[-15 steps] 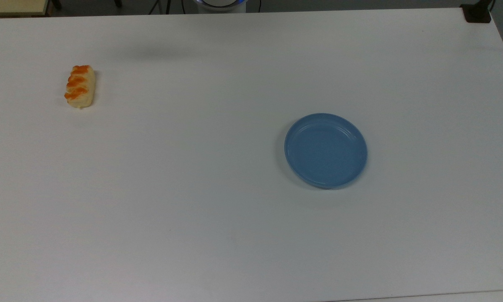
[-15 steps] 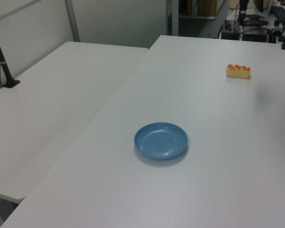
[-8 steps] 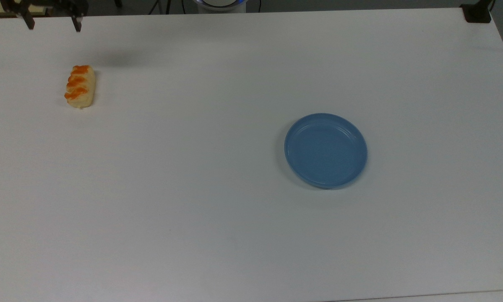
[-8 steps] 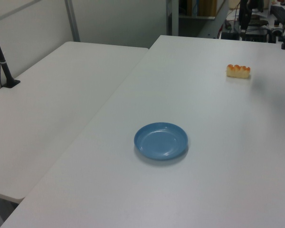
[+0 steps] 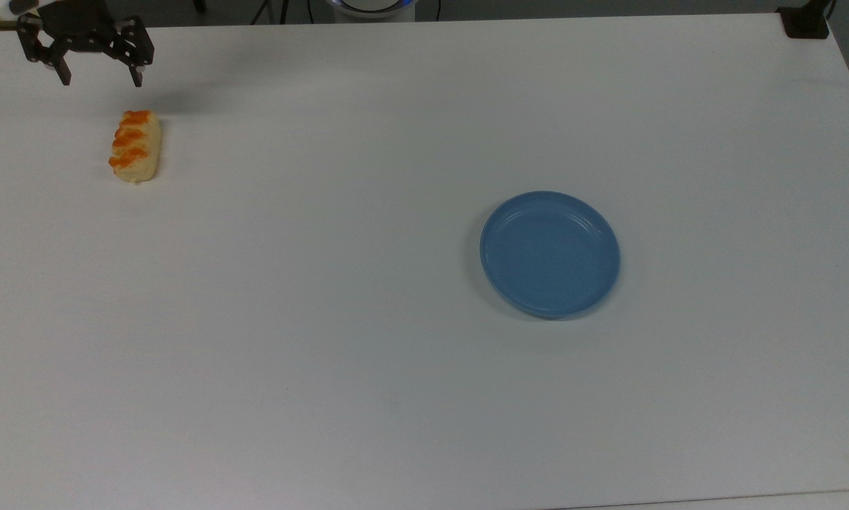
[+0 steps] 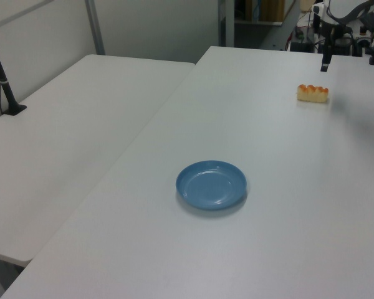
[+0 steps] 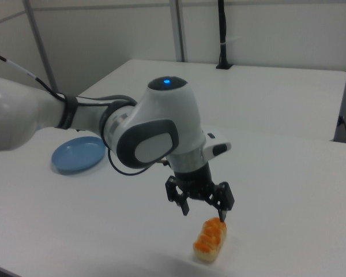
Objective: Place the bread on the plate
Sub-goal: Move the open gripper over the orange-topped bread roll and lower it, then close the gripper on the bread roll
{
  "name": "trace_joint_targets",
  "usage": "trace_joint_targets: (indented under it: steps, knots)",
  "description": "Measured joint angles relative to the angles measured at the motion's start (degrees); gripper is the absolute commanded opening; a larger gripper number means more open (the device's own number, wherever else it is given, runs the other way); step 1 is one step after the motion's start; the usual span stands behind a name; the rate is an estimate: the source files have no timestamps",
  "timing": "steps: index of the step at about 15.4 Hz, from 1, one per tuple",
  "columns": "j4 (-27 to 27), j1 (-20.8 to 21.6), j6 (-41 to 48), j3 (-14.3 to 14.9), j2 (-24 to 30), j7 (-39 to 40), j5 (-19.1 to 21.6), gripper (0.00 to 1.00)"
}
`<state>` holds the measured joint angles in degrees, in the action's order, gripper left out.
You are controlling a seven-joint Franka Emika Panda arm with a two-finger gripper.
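Note:
The gripper grabs the small bun by its middle (image 6: 312, 94) next, to put it onto the blue plate (image 6: 211, 185).
The bread (image 5: 135, 145) is a small cream bun with orange-brown patches, lying on the white table at the top view's far left; it also shows in the left view (image 6: 313, 93) and the right view (image 7: 210, 239). The blue plate (image 5: 549, 253) sits empty right of centre in the top view, and appears in the left view (image 6: 211, 184) and the right view (image 7: 78, 154). My gripper (image 5: 100, 78) hangs open in the air just beyond the bun's far end, fingers pointing down, with nothing between them. In the right view the gripper (image 7: 203, 212) hovers just above the bun.
A second white table (image 6: 68, 137) adjoins at the left view's left. A black stand (image 5: 806, 21) sits at the top view's upper right corner. The white table (image 5: 367, 319) stretches wide between bun and plate.
My gripper has come into the top view at the upper left corner and dropped toward the bread over the last second. Bread and plate have not moved.

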<state>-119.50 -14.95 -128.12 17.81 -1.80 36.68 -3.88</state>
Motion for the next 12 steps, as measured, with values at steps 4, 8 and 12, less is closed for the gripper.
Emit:
trace_joint_targets:
  steps: [4, 8, 12]
  knots:
    - [0.0, 0.0, -3.1, 0.1, -4.7, 0.0, 0.6, 1.0]
    - [0.0, -0.1, -5.6, 0.1, -7.9, 0.0, 2.3, 1.0]
    - [0.0, 0.0, -5.7, 0.0, -10.7, 0.0, 3.5, 0.36]
